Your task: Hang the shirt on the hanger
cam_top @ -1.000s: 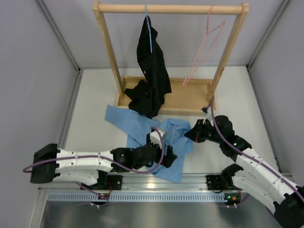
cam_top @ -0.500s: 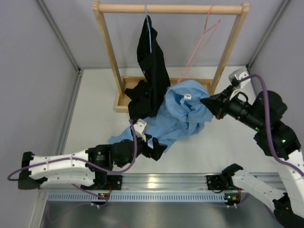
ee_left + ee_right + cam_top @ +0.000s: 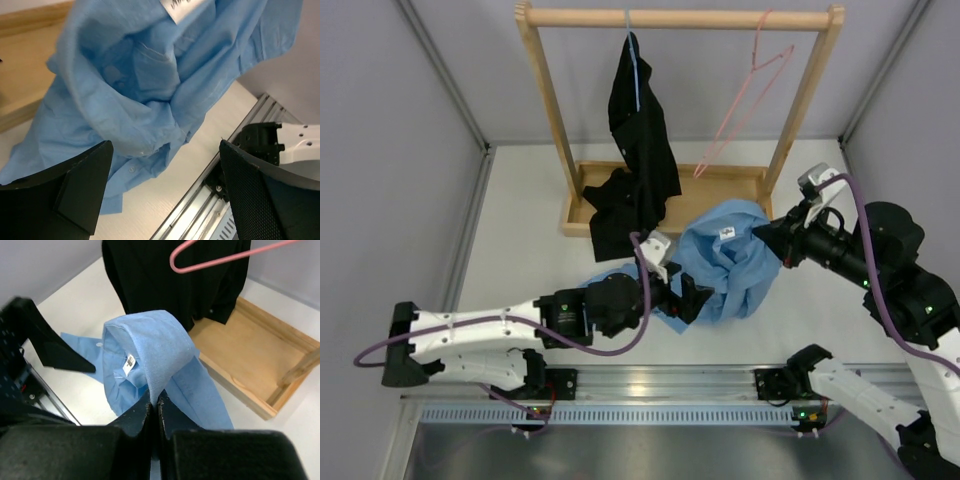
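Note:
I need to grab the light blue shirt next with my left gripper near the collar, across the label (image 3: 689, 250) (image 3: 131, 139) from my right gripper, so that the shirt can be hung.
The light blue shirt (image 3: 725, 262) hangs bunched above the table, held by its collar (image 3: 150, 352) in my right gripper (image 3: 767, 232), which is shut on it. The shirt's lower part trails to the table near my left gripper (image 3: 692, 298). My left gripper (image 3: 165, 190) is open and empty just below and in front of the hanging fabric (image 3: 145, 85). The pink hanger (image 3: 745, 100) hangs on the right of the wooden rail, tilted; its lower corner shows in the right wrist view (image 3: 220, 255), above and beyond the collar.
A wooden rack (image 3: 555, 110) with a tray base (image 3: 720, 200) stands at the back. A black garment (image 3: 640, 150) hangs on a blue hanger (image 3: 632, 60) at the rail's left. A metal rail (image 3: 235, 205) runs along the table's near edge.
My right gripper has come up and slightly nearer with the shirt. My left arm has moved right and forward, up to the shirt's lower part. A second ago the shirt lay on the table.

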